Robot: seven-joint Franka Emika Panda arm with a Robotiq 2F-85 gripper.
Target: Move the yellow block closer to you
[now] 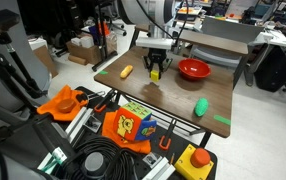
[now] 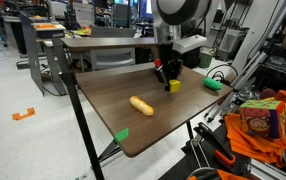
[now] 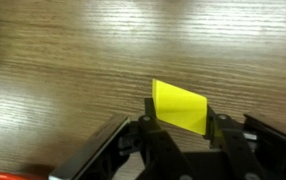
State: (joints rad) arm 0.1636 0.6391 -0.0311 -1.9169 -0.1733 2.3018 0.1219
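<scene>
The yellow block (image 3: 179, 107) is still far from the near edge of the tabletop. I need to move it toward that edge before my gripper lets it go.
The yellow block (image 3: 179, 107) is a small bright yellow cube that sits between my gripper's (image 3: 179, 128) two black fingers in the wrist view, with a finger against each side. In an exterior view the block (image 2: 173, 86) shows at the gripper's (image 2: 166, 76) tips, at or just above the wooden table top (image 2: 103, 95). In an exterior view the gripper (image 1: 155, 72) points straight down near the middle of the table, and the block is visible between the fingers there.
A red bowl (image 1: 194, 69) stands beside the gripper. An orange-yellow oblong piece (image 1: 127, 71) (image 2: 141, 105) lies on the table. A green cylinder (image 1: 201, 106) (image 2: 214, 84) lies near one edge. A green tape mark (image 2: 121, 135) is at a corner. Clutter surrounds the table.
</scene>
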